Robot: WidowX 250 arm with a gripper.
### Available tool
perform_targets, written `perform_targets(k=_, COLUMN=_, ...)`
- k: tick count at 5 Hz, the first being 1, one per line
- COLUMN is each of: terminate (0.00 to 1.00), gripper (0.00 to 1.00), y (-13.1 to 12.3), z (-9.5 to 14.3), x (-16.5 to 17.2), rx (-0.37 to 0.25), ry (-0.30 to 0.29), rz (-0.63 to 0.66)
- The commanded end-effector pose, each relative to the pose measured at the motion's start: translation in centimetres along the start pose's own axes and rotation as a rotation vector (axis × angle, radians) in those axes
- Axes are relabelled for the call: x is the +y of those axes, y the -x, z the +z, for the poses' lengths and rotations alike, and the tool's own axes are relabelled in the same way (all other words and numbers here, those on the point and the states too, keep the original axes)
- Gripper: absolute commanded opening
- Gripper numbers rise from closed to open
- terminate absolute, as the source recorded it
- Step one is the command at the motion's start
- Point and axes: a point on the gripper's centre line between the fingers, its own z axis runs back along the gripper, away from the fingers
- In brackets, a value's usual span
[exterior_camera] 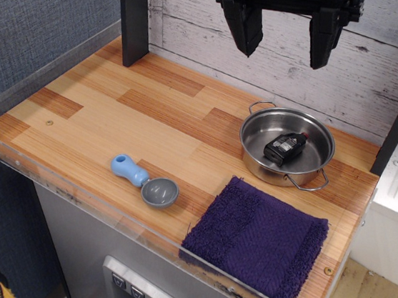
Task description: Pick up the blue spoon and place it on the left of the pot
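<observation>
The robot's gripper will next grab the spoon across the long sides of its slim light-blue handle [130,171], because the spoon's grey bowl [159,193] is round and sloping.
The blue spoon [143,180] lies flat near the table's front edge, its light-blue handle pointing left and its round grey bowl to the right. At the back right sits the pot [286,146], a shallow shiny steel pan with two wire loop handles; a small black object lies inside it. My gripper [284,36] hangs high above the back of the table, above and a little left of the pot. Its two black fingers stand wide apart and hold nothing.
A purple towel [259,236] lies folded at the front right, just in front of the pot. A dark post [133,13] rises at the back left. A clear plastic rim [71,199] runs along the wooden table's front edge.
</observation>
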Motion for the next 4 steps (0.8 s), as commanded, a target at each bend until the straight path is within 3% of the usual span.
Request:
perform_targets(k=1, terminate=0.00, gripper=1.00, y=0.0, z=0.0, x=0.0, rx=0.000, ry=0.000, rz=0.000)
perform_targets(k=2, terminate=0.00, gripper=1.00, y=0.4, z=0.3, x=2.0, rx=0.019, ry=-0.064, rz=0.245)
perform_targets(k=3, terminate=0.00, gripper=1.00, y=1.7, z=0.1, x=3.7, rx=0.014, ry=-0.103, rz=0.498)
perform_targets(k=4, terminate=0.00, gripper=1.00, y=3.2, z=0.3, x=5.2, rx=-0.014, ry=-0.185, rz=0.734)
